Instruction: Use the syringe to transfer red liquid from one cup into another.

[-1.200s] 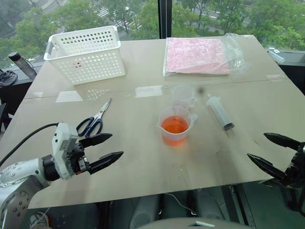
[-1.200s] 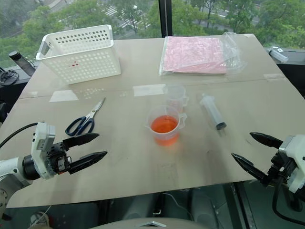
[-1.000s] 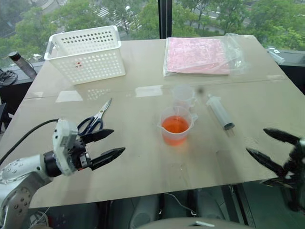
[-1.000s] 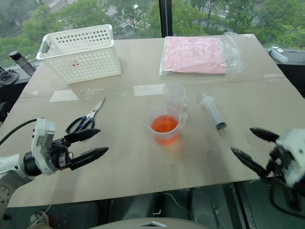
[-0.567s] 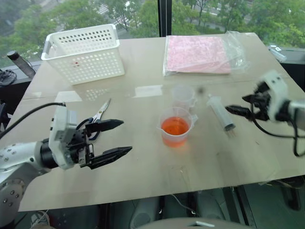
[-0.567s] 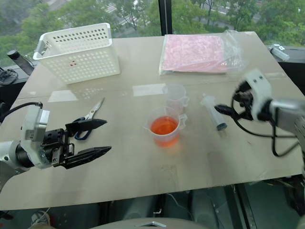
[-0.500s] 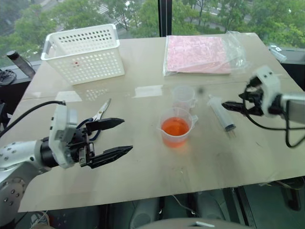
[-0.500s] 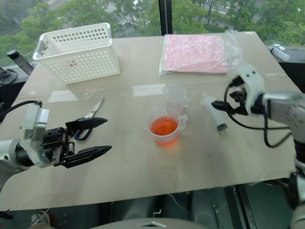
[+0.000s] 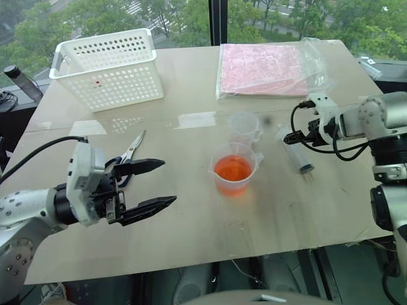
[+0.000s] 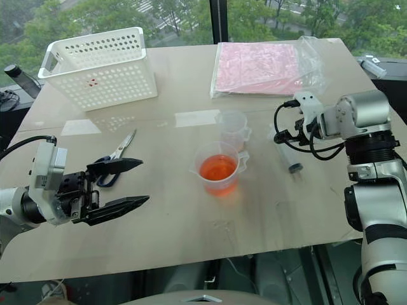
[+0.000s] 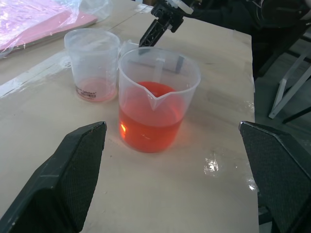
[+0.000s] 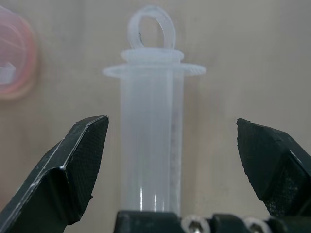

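The syringe has to draw red liquid, so the syringe's plunger (image 12: 151, 34) should stay free. My right gripper needs to reach the syringe and grip its clear body (image 12: 151, 131).
The syringe (image 9: 294, 151) lies flat on the table, right of the two cups. My right gripper (image 9: 291, 137) hangs just over its plunger end, fingers open; in the right wrist view the clear barrel (image 12: 151, 131) runs between the spread fingers. The larger spouted beaker (image 9: 234, 168) holds the red liquid (image 11: 148, 124). Right behind it stands the smaller cup (image 9: 245, 129), with only a pinkish film at its bottom (image 11: 92, 90). My left gripper (image 9: 166, 183) is open at the near left, pointing at the beaker from a distance.
Blue-handled scissors (image 9: 127, 155) lie just beyond my left gripper. At the back left sits a white perforated basket (image 9: 108, 67), and a bagged stack of pink sheets (image 9: 264, 67) lies at the back right. A dark bottle (image 9: 16, 79) stands off the table's left side.
My right arm swung from beyond the table's near right edge up and inward to the syringe, its gripper staying open. The left gripper rose slightly and then held still.
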Robot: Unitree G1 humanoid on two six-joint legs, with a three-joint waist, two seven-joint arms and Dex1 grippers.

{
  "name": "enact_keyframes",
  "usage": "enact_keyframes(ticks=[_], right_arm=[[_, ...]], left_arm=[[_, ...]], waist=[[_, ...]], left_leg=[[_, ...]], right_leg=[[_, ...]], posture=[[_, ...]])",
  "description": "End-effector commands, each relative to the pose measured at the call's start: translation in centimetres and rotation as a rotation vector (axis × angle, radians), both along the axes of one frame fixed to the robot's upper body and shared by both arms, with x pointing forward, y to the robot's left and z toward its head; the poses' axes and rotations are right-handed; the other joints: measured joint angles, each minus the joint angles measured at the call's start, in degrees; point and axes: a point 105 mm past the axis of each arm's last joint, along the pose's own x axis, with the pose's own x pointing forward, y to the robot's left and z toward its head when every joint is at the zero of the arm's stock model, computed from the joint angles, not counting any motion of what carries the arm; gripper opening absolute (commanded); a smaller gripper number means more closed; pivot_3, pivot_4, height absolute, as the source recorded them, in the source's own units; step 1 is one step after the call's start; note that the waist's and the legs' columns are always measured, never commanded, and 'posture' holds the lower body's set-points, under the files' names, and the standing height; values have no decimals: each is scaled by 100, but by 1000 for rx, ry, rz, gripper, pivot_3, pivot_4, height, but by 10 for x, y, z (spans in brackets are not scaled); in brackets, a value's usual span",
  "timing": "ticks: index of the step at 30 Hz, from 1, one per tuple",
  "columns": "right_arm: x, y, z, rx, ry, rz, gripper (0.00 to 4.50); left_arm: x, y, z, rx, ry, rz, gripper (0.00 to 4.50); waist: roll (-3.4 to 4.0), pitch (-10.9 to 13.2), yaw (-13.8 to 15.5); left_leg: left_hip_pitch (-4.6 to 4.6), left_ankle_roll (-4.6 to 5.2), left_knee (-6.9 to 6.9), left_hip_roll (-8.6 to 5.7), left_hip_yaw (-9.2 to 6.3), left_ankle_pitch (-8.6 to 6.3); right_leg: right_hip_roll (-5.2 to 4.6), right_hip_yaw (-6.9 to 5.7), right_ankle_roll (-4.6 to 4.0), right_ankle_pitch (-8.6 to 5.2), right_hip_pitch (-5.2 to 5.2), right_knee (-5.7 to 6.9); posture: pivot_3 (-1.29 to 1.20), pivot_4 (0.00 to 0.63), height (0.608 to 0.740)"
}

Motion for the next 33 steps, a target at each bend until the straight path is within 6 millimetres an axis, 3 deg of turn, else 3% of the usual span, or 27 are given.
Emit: enact_keyframes(ticks=[1, 3, 6, 9, 11, 16, 18, 20, 25, 28, 33], right_arm=[[14, 1, 13, -8, -57, 39, 4500], [20, 6, 11, -13, -54, 66, 4500], [24, 13, 5, -10, -41, 116, 3718], [24, 14, 0, -20, -29, 162, 2270], [23, 11, -4, -39, -26, 191, 1558], [19, -6, 1, -44, -95, 242, 1488], [13, -5, 18, 64, -140, 245, 1488], [4, -7, 30, 60, -224, 315, 1488], [-33, 18, 95, 122, -725, 515, 1488], [-56, 38, 132, 325, -929, 518, 1488], [-59, 57, 178, 373, -1279, 421, 1487]], left_arm=[[-3, 1, 6, -6, -17, -4, 4451], [-3, 0, 6, -5, -18, -8, 4451], [-2, 1, 7, -6, -29, 4, 4500], [1, 2, 10, -20, -30, 20, 4500], [2, 2, 11, -22, -31, 19, 4500], [2, -3, 14, -30, -37, -5, 4500], [0, -5, 15, -29, -37, -19, 4500], [0, -5, 17, -37, -39, -22, 4500], [12, -10, 39, -146, -67, -11, 4500], [24, -15, 56, -225, -90, -8, 4500], [52, -19, 80, -323, -106, 61, 4500]], waist=[[1, 0, -36], [1, 0, -63], [1, 0, -101], [1, 0, -118], [1, 0, -124], [1, 0, -91], [1, 0, -48], [1, 1, -23], [2, 0, -16], [2, 0, -5], [-1, -2, -17]], left_leg=[[0, 0, 0, 0, 0, 0], [5, 0, 0, 0, 4, 0], [8, -1, -1, 2, 3, 0], [6, -1, 0, 1, 1, 1], [6, -1, 3, 0, 1, 1], [7, -2, 4, 0, -4, 1], [5, -3, 4, 0, -6, 1], [5, -3, 4, 0, -3, 1], [4, -4, 4, 2, -12, 1], [10, -8, 13, 3, -13, 3], [25, -18, 42, -2, -11, 10]], right_leg=[[1, 0, 0, 0, 0, 1], [3, 4, 0, 0, 0, 3], [5, 3, 0, 0, 0, 7], [3, 2, 0, 0, -1, 9], [2, 2, 0, 0, 0, 10], [1, 0, 1, 0, 0, 12], [-1, -1, 1, 0, 0, 11], [-2, 2, 1, 0, -1, 10], [-2, -2, 1, 0, -1, 16], [-1, 0, 1, 0, -1, 40], [3, 4, 1, 1, 0, 96]], posture=[[0, 150, 740], [0, 150, 740], [0, 150, 740], [0, 150, 740], [0, 150, 740], [0, 150, 740], [0, 150, 740], [0, 150, 740], [0, 150, 740], [0, 150, 740], [0, 150, 740]])
